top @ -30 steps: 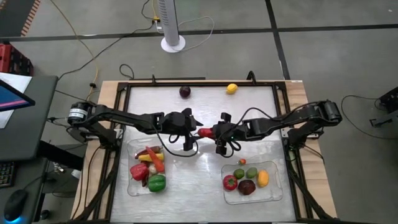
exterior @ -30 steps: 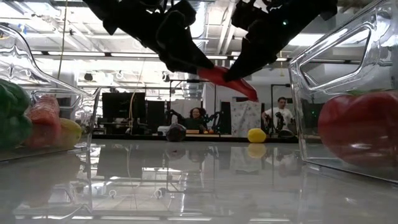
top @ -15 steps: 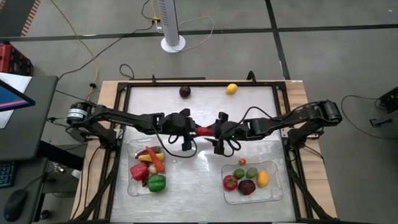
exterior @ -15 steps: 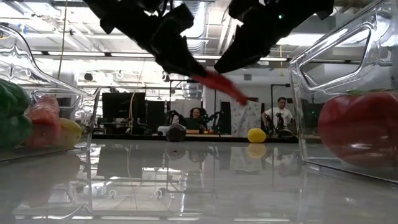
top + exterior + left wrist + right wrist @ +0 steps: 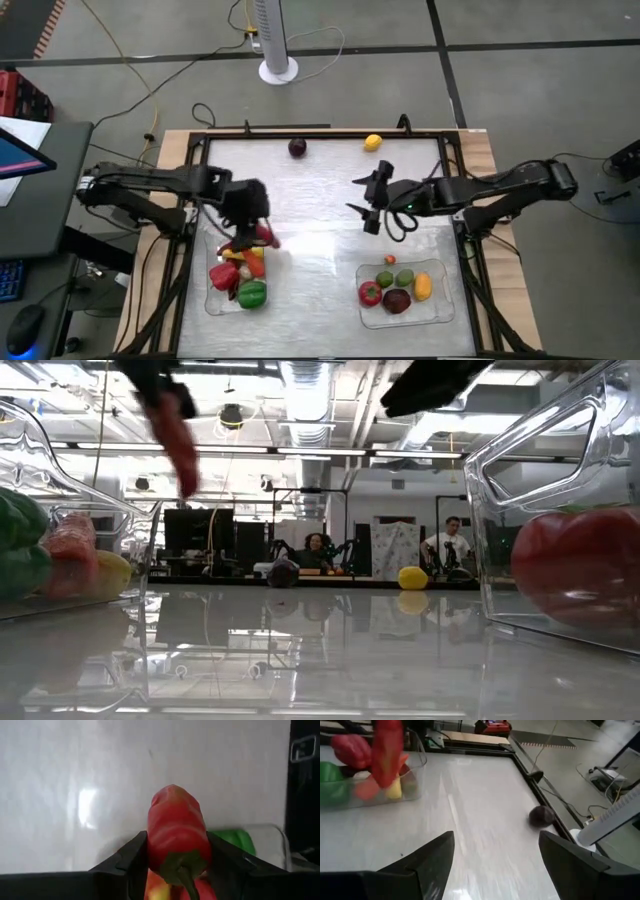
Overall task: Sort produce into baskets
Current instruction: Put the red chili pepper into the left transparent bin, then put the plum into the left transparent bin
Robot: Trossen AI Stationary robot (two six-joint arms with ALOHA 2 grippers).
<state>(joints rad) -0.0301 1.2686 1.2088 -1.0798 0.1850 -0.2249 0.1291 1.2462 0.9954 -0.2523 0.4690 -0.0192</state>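
My left gripper needs to move the pepper about 6 cm across, farther over the basket, before it lets go, because the red pepper's tip (image 5: 275, 242) sticks out past the basket's rim (image 5: 266, 284) over the table.
My left gripper (image 5: 255, 222) is shut on a long red pepper (image 5: 265, 236) and hangs over the far right corner of the left basket (image 5: 212, 300). That clear tray holds red, yellow, orange and green produce. The right basket (image 5: 440, 300) holds a tomato, limes, a lemon and a dark piece. My right gripper (image 5: 368, 202) hovers open and empty over the table's middle, right of centre. A dark purple piece (image 5: 297, 147) and a lemon (image 5: 372, 142) lie on the table by its far edge. My left gripper pinches the red pepper's stem end (image 5: 175, 851) between its two fingers (image 5: 131, 862), one on each side. The pepper lies along the fingers, stem back toward the wrist. It hangs tip down below the gripper (image 5: 182, 455), clear of the table and the basket.
A black frame (image 5: 455, 190) runs around the white table. In the right wrist view the purple piece (image 5: 541, 815) lies near the frame's rail. Bare table lies between the two baskets. People sit in the room beyond the far edge (image 5: 318, 548).
The pepper has passed from my right gripper to my left. My left gripper shut on it and my right gripper opened and drew back toward the table's right edge. My left gripper then carried the pepper left and nearer, over the left basket, where it now hangs tip down.
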